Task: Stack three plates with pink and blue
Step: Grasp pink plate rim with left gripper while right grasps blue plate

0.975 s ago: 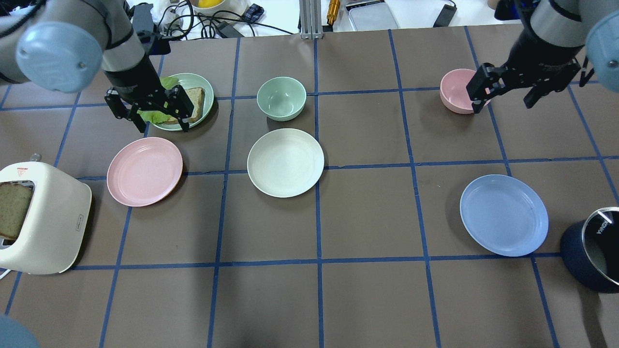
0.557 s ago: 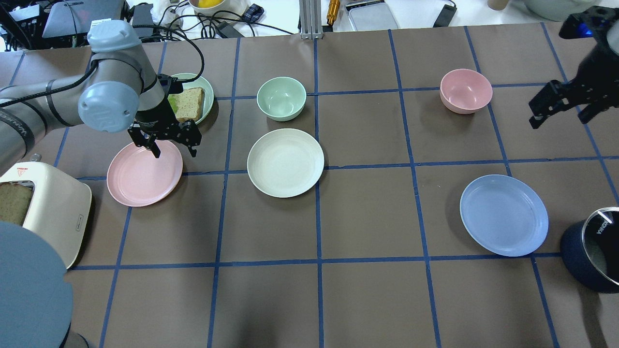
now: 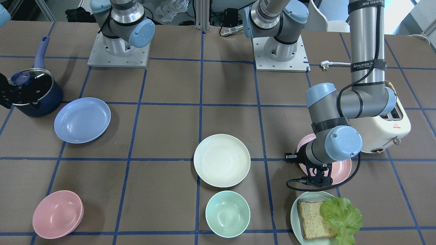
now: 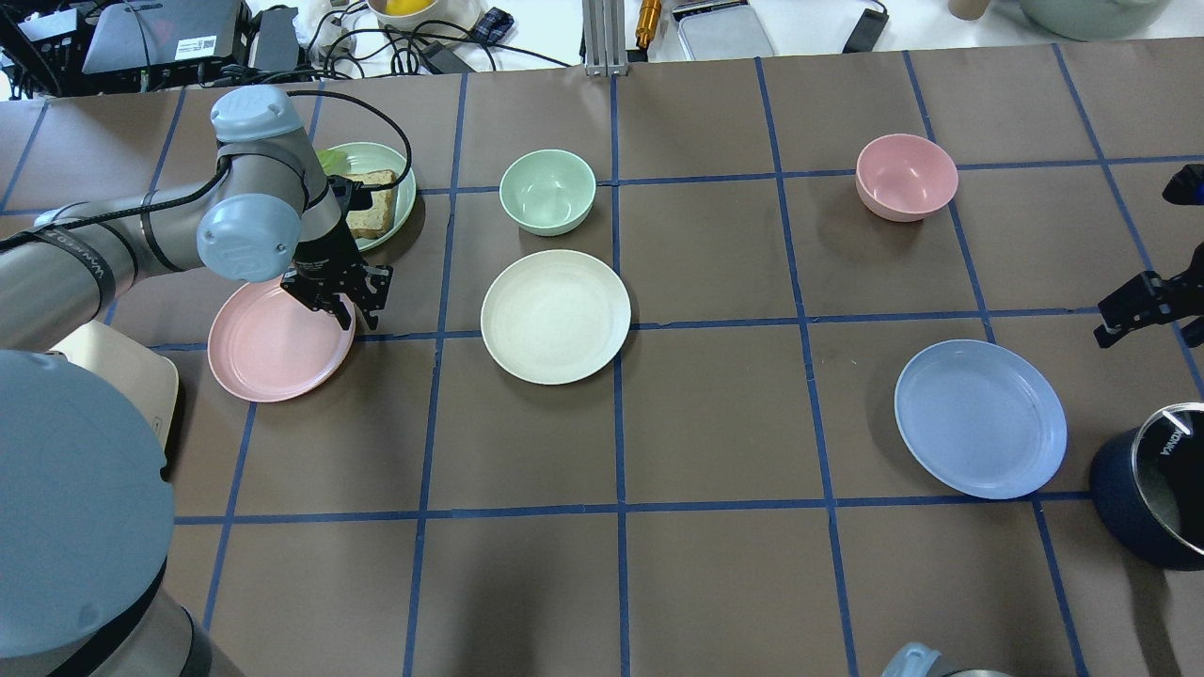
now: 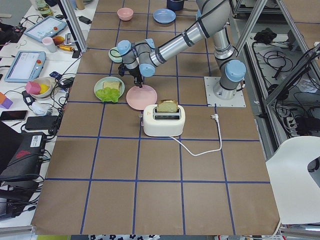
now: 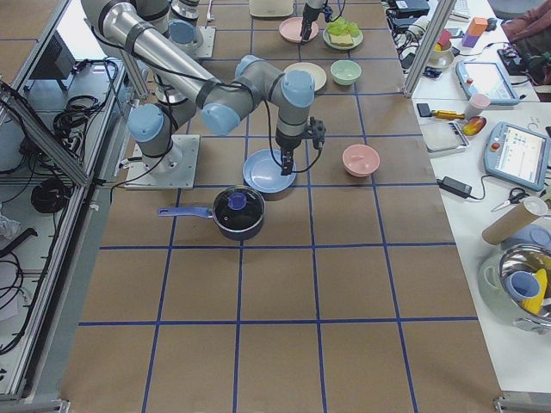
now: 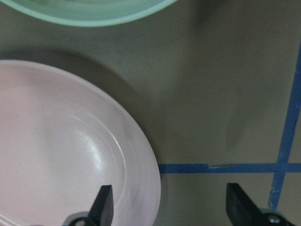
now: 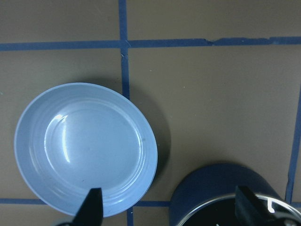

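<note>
My right gripper grabs the light blue plate [image 8: 84,148] by its rim [image 8: 153,150] next, to stack it with the others.
The pale pink plate [image 4: 273,343] lies at the left, the cream-white plate [image 4: 555,316] in the middle, and the light blue plate [image 4: 980,418] at the right, all flat and apart. My left gripper [image 4: 348,306] is open and low over the pink plate's right rim. In the left wrist view [image 7: 171,212] one finger is over the pink plate [image 7: 56,150] and the other over bare table. My right gripper [image 4: 1159,320] is open and empty at the view's right edge. In the right wrist view [image 8: 169,212] it hangs high between the blue plate [image 8: 84,148] and the pot.
A mint plate with bread and lettuce [image 4: 376,193] sits just behind the pink plate. A mint bowl [image 4: 547,191] is behind the cream plate. A pink bowl [image 4: 906,176] is at the far right. A toaster [image 3: 388,126] stands left of the pink plate. A navy pot [image 4: 1162,489] stands right of the blue plate.
My left gripper moved from over the mint plate down to the pink plate's right rim. My right gripper moved from the pink bowl to the right edge, near the blue plate and pot.
</note>
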### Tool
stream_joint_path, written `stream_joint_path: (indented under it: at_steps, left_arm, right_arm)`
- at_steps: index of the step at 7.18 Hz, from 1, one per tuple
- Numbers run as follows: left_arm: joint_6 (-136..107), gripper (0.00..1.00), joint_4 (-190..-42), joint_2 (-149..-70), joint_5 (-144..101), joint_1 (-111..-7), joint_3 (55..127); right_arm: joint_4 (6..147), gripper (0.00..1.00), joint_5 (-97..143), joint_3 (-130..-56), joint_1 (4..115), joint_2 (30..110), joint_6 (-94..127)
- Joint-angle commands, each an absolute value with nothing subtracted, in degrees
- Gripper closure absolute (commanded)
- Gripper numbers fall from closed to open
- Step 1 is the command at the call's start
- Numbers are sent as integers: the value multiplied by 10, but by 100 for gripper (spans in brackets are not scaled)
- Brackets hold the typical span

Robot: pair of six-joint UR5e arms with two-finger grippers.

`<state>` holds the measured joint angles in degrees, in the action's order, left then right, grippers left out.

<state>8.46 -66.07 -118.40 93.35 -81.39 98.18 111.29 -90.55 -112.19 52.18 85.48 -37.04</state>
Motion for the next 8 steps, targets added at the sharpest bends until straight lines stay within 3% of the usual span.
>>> stream_joint_path:
  at_steps: [1, 5, 7, 8]
  left_arm:
    - [87, 100, -659, -1181, 935, -815, 981]
    - [0, 100, -706, -1117, 936, -910, 955]
    - [-73, 100, -703, -1128, 946, -1012, 918]
    - [-103, 100, -702, -1142, 944, -1062, 886]
  right_arm:
    - [1182, 0, -911, -1158, 525, 809, -370]
    - [1287, 3, -912, -1227, 548, 777, -370]
    - [1278, 30, -912, -1229, 548, 777, -373]
    - [1276, 51, -912, -1229, 548, 780, -372]
